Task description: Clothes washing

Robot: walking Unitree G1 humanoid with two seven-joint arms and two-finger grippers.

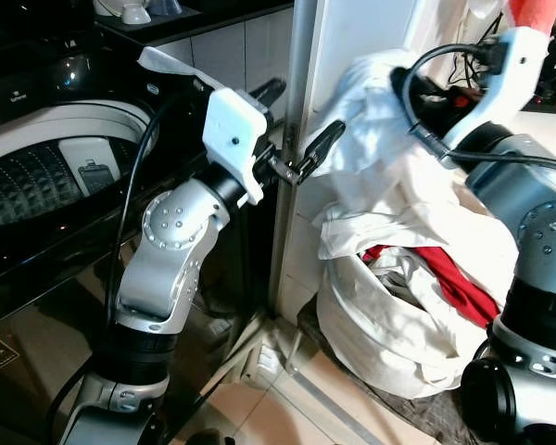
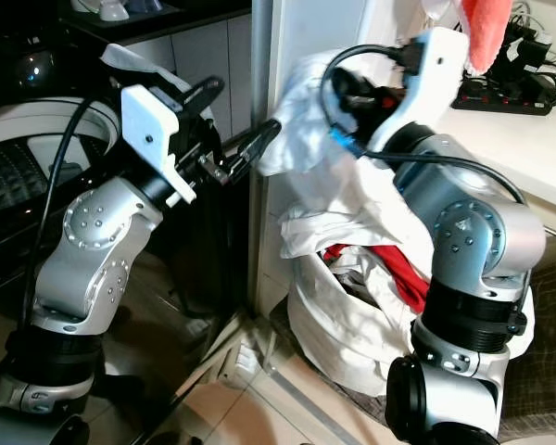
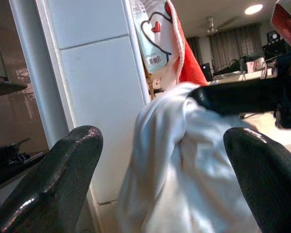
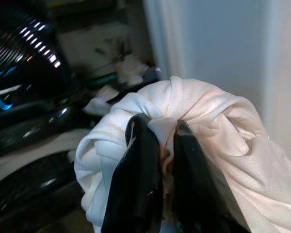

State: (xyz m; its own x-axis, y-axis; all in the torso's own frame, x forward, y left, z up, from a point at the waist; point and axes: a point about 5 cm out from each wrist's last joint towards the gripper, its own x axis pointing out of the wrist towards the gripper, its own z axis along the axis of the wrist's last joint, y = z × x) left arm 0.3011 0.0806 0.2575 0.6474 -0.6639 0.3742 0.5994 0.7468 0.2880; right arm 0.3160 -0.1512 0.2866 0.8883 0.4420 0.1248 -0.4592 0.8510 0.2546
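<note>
I need to grab the white garment (image 1: 398, 176) next with my left gripper by its bunched folds under the held top, because the rest hangs loose.
A white garment (image 1: 398, 176) hangs bunched above a white laundry bag (image 1: 380, 343), which holds a red cloth (image 1: 449, 283) and other white laundry. My right gripper (image 4: 160, 128) is shut on a fold at the top of that garment and holds it up at chest height. My left gripper (image 1: 296, 120) is open just left of the garment, at the metal door frame, with its fingers (image 3: 68, 165) spread and the cloth between and beyond them. The top-loading washing machine (image 1: 56, 158) stands to the left with its drum (image 1: 28, 185) uncovered.
A metal door frame and white wall panel (image 1: 301, 56) stand between the washer and the laundry bag. A counter with a power strip (image 2: 500, 93) is at the right, and a red-and-white item (image 2: 486, 28) hangs above it. Tiled floor (image 1: 259, 408) lies below.
</note>
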